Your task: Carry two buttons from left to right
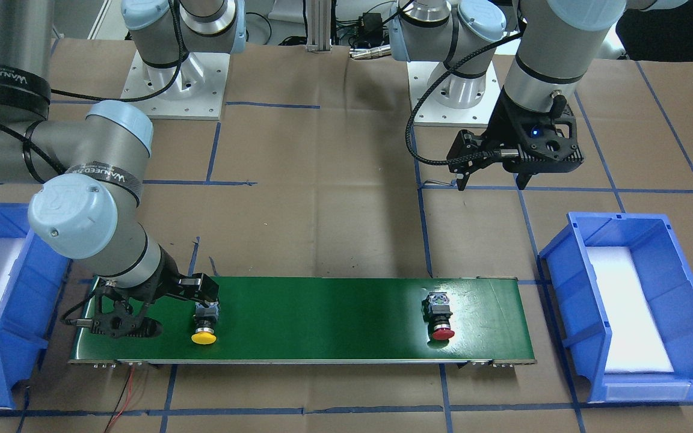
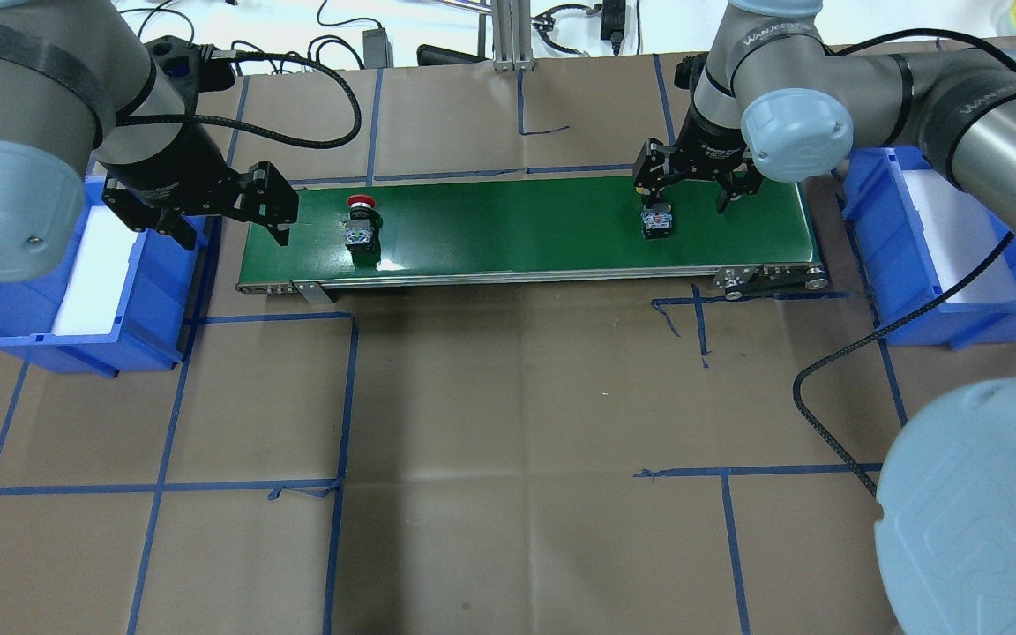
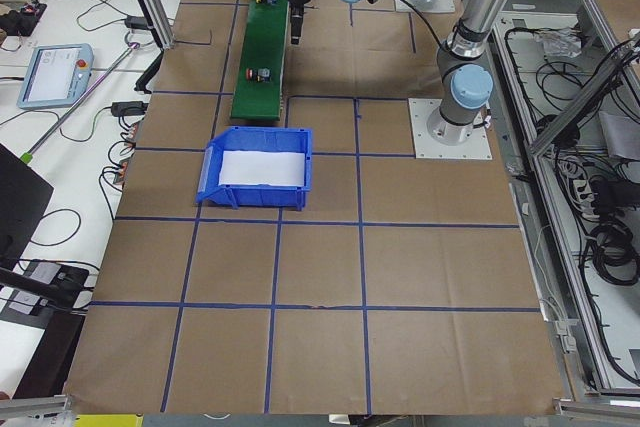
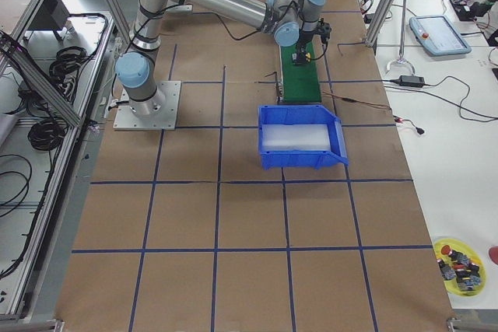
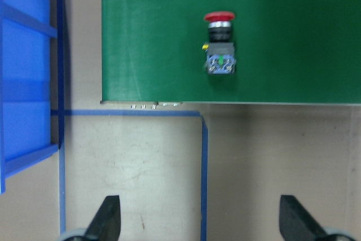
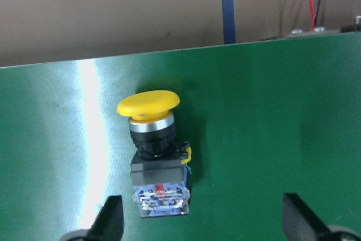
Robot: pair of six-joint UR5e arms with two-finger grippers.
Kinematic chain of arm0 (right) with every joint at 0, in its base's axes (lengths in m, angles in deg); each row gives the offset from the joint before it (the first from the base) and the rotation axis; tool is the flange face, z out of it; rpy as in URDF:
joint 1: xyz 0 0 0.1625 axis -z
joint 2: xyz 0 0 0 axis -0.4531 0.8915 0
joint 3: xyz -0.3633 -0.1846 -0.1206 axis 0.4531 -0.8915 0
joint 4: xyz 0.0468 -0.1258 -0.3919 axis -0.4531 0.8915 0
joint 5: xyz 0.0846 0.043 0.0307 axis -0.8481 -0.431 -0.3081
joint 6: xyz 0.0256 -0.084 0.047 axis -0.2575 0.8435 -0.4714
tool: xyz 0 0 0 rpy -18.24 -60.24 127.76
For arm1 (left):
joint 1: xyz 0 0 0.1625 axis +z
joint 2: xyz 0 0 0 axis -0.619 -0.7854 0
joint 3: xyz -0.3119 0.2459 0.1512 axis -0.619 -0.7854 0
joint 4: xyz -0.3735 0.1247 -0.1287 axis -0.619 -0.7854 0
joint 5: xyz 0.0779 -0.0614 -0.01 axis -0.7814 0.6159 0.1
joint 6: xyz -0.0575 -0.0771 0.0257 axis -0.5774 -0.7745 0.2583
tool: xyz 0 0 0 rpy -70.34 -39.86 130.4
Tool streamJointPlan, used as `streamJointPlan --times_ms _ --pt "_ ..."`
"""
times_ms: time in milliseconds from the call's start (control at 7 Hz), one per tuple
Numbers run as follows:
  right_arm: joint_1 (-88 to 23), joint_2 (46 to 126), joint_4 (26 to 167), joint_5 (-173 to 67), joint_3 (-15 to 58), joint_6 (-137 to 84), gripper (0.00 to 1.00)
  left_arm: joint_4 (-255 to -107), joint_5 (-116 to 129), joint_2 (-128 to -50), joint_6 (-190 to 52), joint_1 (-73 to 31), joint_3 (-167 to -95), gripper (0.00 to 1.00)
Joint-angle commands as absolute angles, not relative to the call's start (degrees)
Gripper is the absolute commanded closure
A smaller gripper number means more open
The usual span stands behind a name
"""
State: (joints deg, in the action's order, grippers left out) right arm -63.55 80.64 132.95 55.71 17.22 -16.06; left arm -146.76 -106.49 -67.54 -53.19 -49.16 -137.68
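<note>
My right gripper will grab the button by its black body (image 1: 207, 311) next, so the button's yellow cap (image 1: 204, 338) stays free on the way across.
Both buttons lie on their sides on a green belt (image 1: 322, 319). The red button (image 2: 360, 222) is near the belt's left end, also in the left wrist view (image 5: 220, 49). My left gripper (image 2: 230, 236) hangs open on the near side of the belt, over the brown paper, holding nothing (image 5: 202, 221). The yellow button (image 1: 204, 328) rests near the belt's right end. My right gripper (image 2: 687, 203) is open and low over the belt there. In the right wrist view the yellow button (image 6: 158, 156) lies ahead of the fingers and closer to the left fingertip (image 6: 110, 218). Neither fingertip touches it.
A blue bin (image 2: 76, 282) with a white liner stands past the belt's left end, and a second blue bin (image 2: 949, 247) stands past its right end. Brown paper with blue tape lines covers the table. The right arm's black cable (image 2: 834, 379) hangs over the near table.
</note>
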Motion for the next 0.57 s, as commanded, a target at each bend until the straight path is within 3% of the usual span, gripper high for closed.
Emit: streamJointPlan --times_ms 0,143,286,429 --pt "-63.59 78.55 133.20 55.29 16.88 -15.84 0.00 -148.95 -106.71 -68.00 -53.67 -49.29 -135.73 0.00" --pt "-63.59 77.23 133.46 55.20 16.79 -15.84 0.01 -149.13 -106.71 -68.53 -53.67 -49.29 -134.85 0.00" --pt "-63.50 76.79 133.47 55.20 16.79 -15.75 0.11 -150.08 -106.80 -68.71 -53.67 -49.29 -134.23 0.00" --pt "-63.41 76.78 133.38 55.37 16.79 -15.23 0.48 -150.70 -106.71 -68.80 -53.67 -49.29 -133.96 0.00"
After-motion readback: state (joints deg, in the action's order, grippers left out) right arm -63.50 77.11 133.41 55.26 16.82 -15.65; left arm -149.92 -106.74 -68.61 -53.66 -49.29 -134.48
